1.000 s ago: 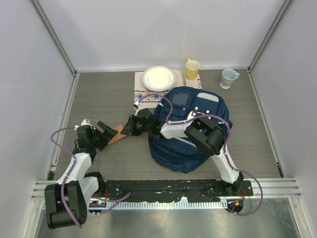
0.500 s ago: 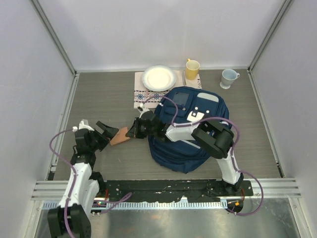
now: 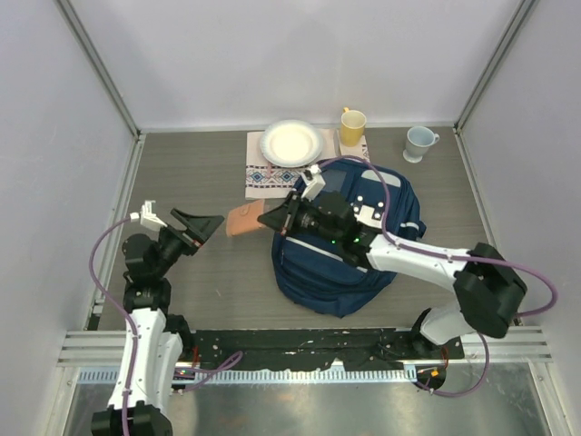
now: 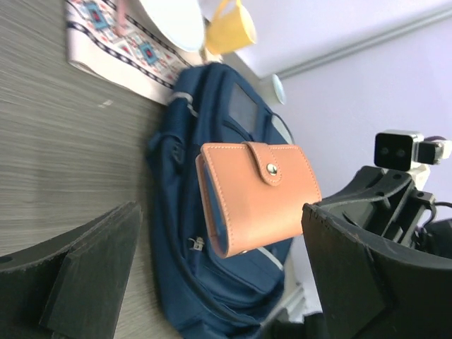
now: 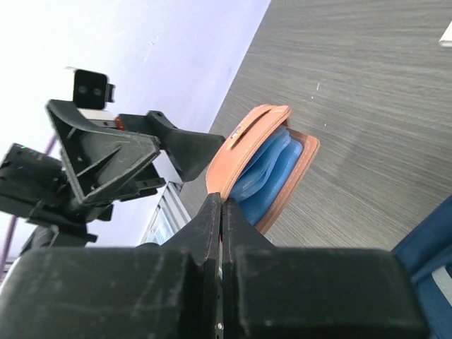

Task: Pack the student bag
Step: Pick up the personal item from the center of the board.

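Note:
Next, my left gripper grabs the tan leather wallet by its free edge [image 3: 230, 223], which leaves its opposite edge free to enter the bag [image 3: 338, 282].
The student bag [image 3: 338, 282], navy blue with white patches, lies on the table at centre right; it also shows in the left wrist view [image 4: 185, 233]. My right gripper [image 3: 275, 218] reaches left over the bag and is shut on one edge of a tan leather wallet [image 3: 242, 221] with a blue lining, holding it in the air left of the bag. In the right wrist view the wallet [image 5: 263, 159] sticks out past the shut gripper [image 5: 222, 206]. My left gripper [image 3: 205, 225] is open and empty, just left of the wallet [image 4: 258, 193], not touching it.
A white plate [image 3: 290, 143] sits on a patterned cloth [image 3: 269, 175] behind the bag. A yellow mug [image 3: 352, 124] and a pale blue mug [image 3: 419, 142] stand at the back right. Grey walls close in the table on three sides.
My left gripper has risen, still open. My right gripper has lifted the wallet up and to the right, toward the bag.

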{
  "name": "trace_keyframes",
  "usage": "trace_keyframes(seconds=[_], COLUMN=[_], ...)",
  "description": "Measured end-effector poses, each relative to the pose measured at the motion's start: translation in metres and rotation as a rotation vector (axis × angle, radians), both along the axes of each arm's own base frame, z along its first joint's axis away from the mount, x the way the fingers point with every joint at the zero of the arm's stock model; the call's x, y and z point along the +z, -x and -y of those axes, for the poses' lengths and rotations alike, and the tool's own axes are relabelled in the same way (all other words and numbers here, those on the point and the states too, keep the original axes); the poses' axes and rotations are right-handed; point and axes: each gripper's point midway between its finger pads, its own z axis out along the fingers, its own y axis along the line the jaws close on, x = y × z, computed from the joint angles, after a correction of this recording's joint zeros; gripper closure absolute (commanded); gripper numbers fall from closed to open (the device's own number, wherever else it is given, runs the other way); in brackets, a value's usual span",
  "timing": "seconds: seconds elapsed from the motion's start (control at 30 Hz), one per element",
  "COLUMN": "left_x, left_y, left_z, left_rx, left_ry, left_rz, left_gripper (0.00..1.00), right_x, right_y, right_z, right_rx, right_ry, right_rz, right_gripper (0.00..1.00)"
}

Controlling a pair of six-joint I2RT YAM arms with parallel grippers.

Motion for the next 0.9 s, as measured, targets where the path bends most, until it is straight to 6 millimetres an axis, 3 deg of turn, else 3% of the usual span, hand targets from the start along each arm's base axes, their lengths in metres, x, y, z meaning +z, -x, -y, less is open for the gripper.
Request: trace_keyframes(seconds=[0.13,0.3,0.63,0.9], left_x=[0.011,0.028,0.047,0.04], left_y=[0.002,0.003,0.019,0.023], left_z=[0.016,0.03,0.076,0.088], left_rx=[-0.094,-0.188,-0.398,-0.443], left_ry=[0.119,0.207,0.282,0.306], left_rz=[0.034,0.069,0.107,0.075], left_gripper=[0.0,0.0,0.0,0.0], right_x=[0.014,0.027,0.034,0.051], right_y=[0.008,0.019,0.026,0.032], right_z=[0.023,0.037,0.046,0.049], right_rx=[-0.03,-0.033,-0.033,-0.019], right_ry=[-0.025,-0.056,-0.096,-0.15], right_rz=[0.034,0.068,0.099,0.142], right_gripper=[0.99,0.99,0.99,0.99])
